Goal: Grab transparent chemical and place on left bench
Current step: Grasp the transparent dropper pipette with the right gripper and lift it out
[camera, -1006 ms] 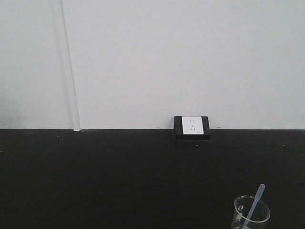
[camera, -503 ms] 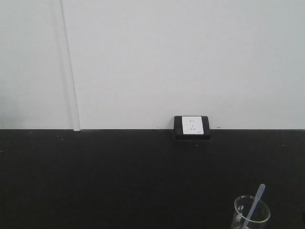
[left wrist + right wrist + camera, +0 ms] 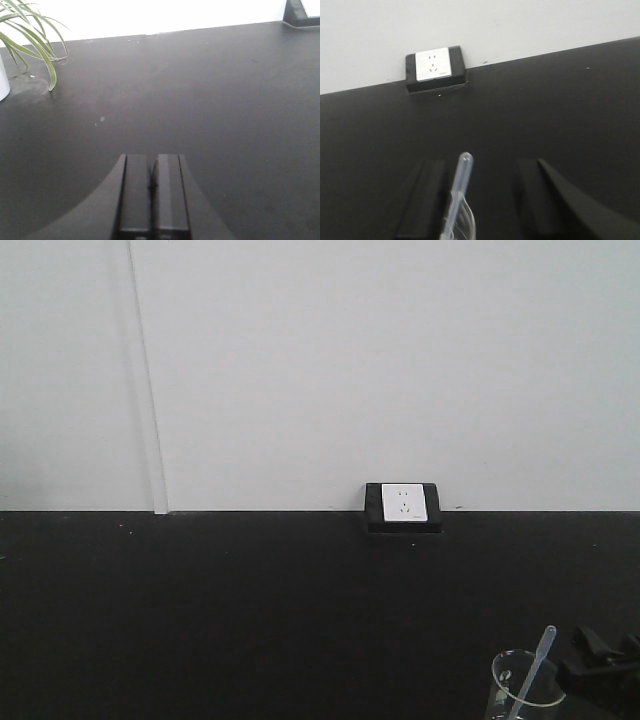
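Observation:
The right gripper grabs the pipette by its bulb end (image 3: pixel 546 638) above the beaker's rim (image 3: pixel 506 654) next, to carry the pipette to the left bench.
The transparent chemical is a clear pipette (image 3: pixel 536 664) that leans in a small glass beaker (image 3: pixel 524 698) at the front right of a black worktop. In the right wrist view the pipette (image 3: pixel 460 179) stands bulb end up between my right gripper's fingers. The right gripper (image 3: pixel 480 172) is open, with the left finger (image 3: pixel 426 200) close beside the pipette and the right finger (image 3: pixel 534 200) well apart. The gripper also shows in the front view (image 3: pixel 598 660), just right of the beaker. My left gripper (image 3: pixel 152 165) is shut and empty over bare worktop. The left bench is out of view.
A white wall socket in a black frame (image 3: pixel 403 506) sits where the worktop (image 3: pixel 250 610) meets the white wall; it also shows in the right wrist view (image 3: pixel 435 67). A potted plant (image 3: pixel 30 40) stands at the far left in the left wrist view.
My right gripper has come into the front view at the bottom right, beside the beaker. The beaker and pipette have not moved.

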You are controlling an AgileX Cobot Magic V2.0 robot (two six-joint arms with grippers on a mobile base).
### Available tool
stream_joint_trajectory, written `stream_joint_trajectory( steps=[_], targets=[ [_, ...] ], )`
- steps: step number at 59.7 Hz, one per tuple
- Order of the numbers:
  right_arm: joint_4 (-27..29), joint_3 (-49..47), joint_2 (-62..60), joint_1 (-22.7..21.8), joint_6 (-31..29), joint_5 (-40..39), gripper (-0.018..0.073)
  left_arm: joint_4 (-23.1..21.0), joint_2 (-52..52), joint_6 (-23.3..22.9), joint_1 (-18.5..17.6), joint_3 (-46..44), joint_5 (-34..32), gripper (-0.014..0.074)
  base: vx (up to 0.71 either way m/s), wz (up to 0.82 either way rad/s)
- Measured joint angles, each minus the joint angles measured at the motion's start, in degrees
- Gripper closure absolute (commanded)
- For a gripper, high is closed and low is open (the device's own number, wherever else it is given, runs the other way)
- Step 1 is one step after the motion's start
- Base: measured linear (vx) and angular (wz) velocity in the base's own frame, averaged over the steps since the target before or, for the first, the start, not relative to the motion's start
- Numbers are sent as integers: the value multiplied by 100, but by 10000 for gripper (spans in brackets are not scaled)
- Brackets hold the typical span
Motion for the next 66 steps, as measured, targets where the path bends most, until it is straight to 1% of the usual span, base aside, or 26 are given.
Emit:
stream_joint_trajectory(
  steps=[7,13,21,28,37,46,55,66],
  targets=[
    [-377,-432,507,0,432,-28,67,0,0,0,0,0,0,600,0,0],
    [-461,-763,888,0,831,-3,67,0,0,0,0,0,0,600,0,0],
    [-482,-1187,1344,0,971,182,67,0,0,0,0,0,0,600,0,0],
    [-506,-1502,1647,0,994,592,67,0,0,0,0,0,0,600,0,0],
    [-508,-1601,1719,0,994,881,87,0,0,0,0,0,0,600,0,0],
    [-513,-1602,1719,0,1051,986,190,0,0,0,0,0,0,600,0,0],
    [-596,-1602,1719,0,1283,1138,343,0,0,0,0,0,0,600,0,0],
    [-831,-1602,1713,0,1285,998,504,0,0,0,0,0,0,600,0,0]
  ],
)
